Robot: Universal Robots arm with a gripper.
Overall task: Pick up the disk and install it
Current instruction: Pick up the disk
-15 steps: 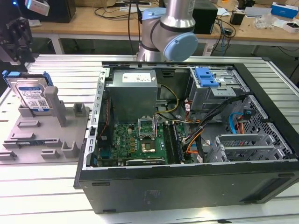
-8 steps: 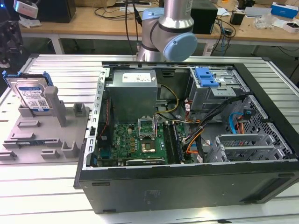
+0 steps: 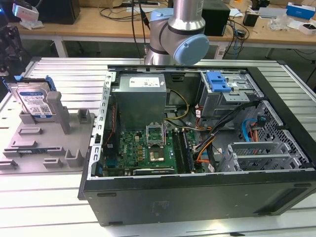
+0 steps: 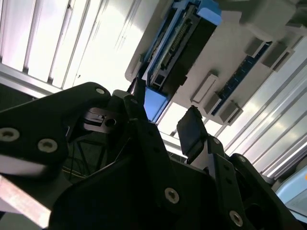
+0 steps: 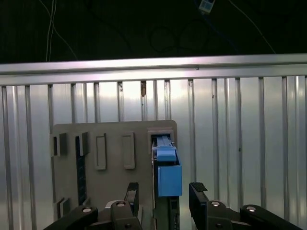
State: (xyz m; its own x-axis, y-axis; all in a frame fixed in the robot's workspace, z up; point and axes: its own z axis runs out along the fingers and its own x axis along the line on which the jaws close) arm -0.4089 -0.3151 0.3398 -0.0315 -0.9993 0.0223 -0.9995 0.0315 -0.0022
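The blue bracket is below my fingers in the first wrist view, and they are short of the disk's sides. My gripper would miss if I closed it now, so I should first lower it.
The disk stands on edge in a slot of the grey holder plate at the exterior view's left, silver with a white-and-blue label and a blue bracket. My gripper hangs just above it, open. In the first wrist view the disk's blue bracket end sits between the two black fingertips of the gripper, with a gap on each side. In the second wrist view the disk lies just beyond the gripper, and one pad is clear of it.
An open computer case fills the exterior view's middle and right, with a grey power supply box, a green motherboard and a drive cage with a blue latch. The arm's base stands behind it. Everything rests on a slatted aluminium table.
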